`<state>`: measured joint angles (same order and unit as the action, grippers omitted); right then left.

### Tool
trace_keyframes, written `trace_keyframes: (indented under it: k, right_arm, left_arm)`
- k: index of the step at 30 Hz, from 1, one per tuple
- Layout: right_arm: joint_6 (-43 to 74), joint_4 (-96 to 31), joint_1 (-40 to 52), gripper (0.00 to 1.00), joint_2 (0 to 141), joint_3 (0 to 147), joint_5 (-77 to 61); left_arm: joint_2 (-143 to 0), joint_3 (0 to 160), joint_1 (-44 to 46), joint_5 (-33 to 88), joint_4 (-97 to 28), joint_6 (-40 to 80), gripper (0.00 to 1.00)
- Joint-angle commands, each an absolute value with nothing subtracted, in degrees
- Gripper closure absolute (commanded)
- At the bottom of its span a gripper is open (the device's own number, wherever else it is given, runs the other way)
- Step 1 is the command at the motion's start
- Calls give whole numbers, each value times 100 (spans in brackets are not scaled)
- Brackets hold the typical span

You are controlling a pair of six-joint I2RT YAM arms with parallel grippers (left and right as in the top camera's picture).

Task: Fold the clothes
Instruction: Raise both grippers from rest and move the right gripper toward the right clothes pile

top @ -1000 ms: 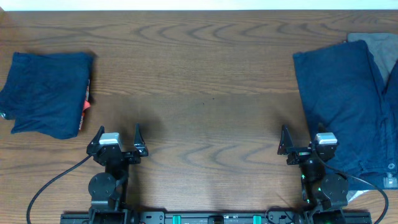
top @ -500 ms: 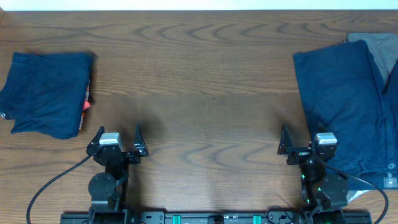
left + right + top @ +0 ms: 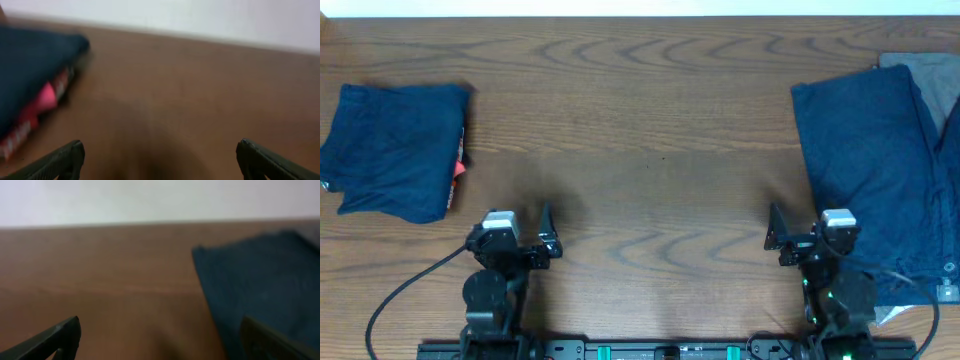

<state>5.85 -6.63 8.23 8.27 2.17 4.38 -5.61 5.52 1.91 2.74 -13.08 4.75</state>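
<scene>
The right gripper grabs the unfolded dark blue clothes (image 3: 880,170) by their edge facing the empty table next, to drag them out for folding.
A folded dark blue garment (image 3: 395,160) with a red-and-pink edge lies at the table's left; it also shows at the left of the left wrist view (image 3: 30,80). A pile of unfolded dark blue clothes (image 3: 880,170) lies at the right; it also shows in the right wrist view (image 3: 260,285). My left gripper (image 3: 510,220) is open and empty near the front edge, right of and below the folded garment. My right gripper (image 3: 805,225) is open and empty, its right finger at the pile's left edge.
A grey garment (image 3: 935,85) lies under the blue pile at the far right. A white tag (image 3: 948,290) shows at the pile's front corner. Bare wooden table (image 3: 650,150) spans the middle. Cables run from both arm bases at the front edge.
Both grippers have shifted slightly; the left one has turned a little to the right. The clothes have not moved.
</scene>
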Motion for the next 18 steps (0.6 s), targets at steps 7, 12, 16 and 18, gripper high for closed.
trace_keyframes:
  k: [7,12,16,18]
  right_arm:
    - [637,-1028,792,1,3140,1726,923]
    - [637,-1420,497,1,4897,2694,926]
    - [635,-1839,115,1,6458,3607,926]
    - [635,-1981,-51,1,7120,4003,923]
  left_arm:
    - [-2333,1898,167,414,-2340,589,2]
    - [-3658,2810,167,648,-3006,587,2]
    - [-4646,3330,167,860,-3369,587,2]
    - [-5074,3479,167,860,-3524,587,2]
